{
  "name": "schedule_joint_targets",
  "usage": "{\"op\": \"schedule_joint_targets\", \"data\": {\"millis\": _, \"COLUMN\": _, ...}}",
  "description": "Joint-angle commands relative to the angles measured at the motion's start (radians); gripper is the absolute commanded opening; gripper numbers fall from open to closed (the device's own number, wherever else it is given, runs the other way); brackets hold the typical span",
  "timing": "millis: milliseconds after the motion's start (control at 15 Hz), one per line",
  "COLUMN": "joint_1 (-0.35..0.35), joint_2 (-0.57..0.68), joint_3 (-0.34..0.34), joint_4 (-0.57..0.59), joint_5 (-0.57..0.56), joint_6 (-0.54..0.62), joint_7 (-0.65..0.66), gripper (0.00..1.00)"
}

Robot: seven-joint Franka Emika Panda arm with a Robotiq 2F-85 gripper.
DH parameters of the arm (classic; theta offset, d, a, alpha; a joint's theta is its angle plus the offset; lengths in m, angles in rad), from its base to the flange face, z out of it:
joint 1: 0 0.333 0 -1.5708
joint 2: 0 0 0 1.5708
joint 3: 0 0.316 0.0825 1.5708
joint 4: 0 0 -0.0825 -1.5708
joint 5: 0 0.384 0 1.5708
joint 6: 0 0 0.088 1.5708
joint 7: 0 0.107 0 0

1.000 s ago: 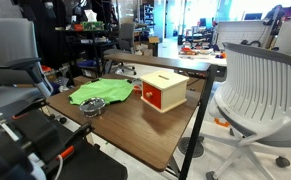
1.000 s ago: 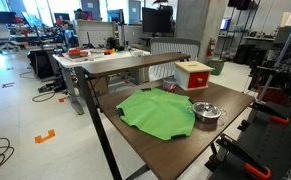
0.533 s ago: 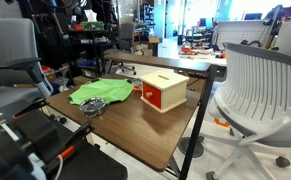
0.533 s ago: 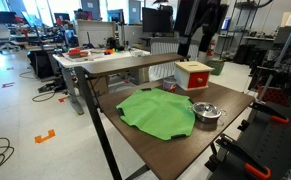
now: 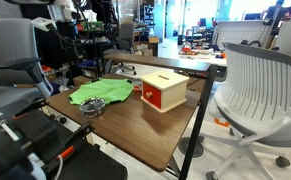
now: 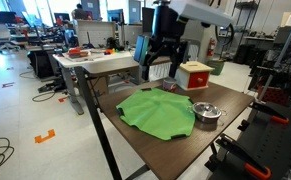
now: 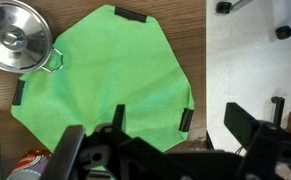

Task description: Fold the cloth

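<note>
The lime-green cloth (image 6: 155, 112) needs to be folded over itself, so my gripper should next grab the cloth's black-tabbed corner beside the table edge, away from the steel pot.
The lime-green cloth (image 6: 155, 112) lies spread flat on the wooden table and also shows in an exterior view (image 5: 100, 93). In the wrist view the cloth (image 7: 105, 75) has small black tabs at its corners. My gripper (image 6: 157, 64) hangs in the air above the cloth's far edge, near the table edge. In the wrist view its two dark fingers (image 7: 153, 128) stand wide apart with nothing between them. The gripper is open and does not touch the cloth.
A red-and-cream box (image 6: 193, 75) stands beside the cloth, also seen in an exterior view (image 5: 163, 90). A small steel pot with a lid (image 6: 206, 112) sits next to the cloth (image 7: 15, 42). The table edge (image 7: 197, 60) runs close by the cloth. Office chairs surround the table.
The arm and gripper have come into an exterior view from the upper right and moved down and left, to above the cloth's far edge. Cloth, box and pot have not moved.
</note>
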Motion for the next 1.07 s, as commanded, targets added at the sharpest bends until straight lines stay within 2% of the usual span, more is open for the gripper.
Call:
{"op": "schedule_joint_targets", "data": {"millis": 0, "joint_1": 0.075, "joint_2": 0.144, "joint_3": -0.042, "joint_4": 0.131, "joint_5": 0.012, "joint_6": 0.027, "joint_7": 0.067, "gripper": 1.0}}
{"op": "schedule_joint_targets", "data": {"millis": 400, "joint_1": 0.167, "joint_2": 0.314, "joint_3": -0.115, "joint_4": 0.297, "joint_5": 0.012, "joint_6": 0.055, "joint_7": 0.145, "gripper": 1.0}}
{"op": "schedule_joint_targets", "data": {"millis": 1000, "joint_1": 0.222, "joint_2": 0.516, "joint_3": -0.18, "joint_4": 0.518, "joint_5": 0.012, "joint_6": 0.008, "joint_7": 0.196, "gripper": 1.0}}
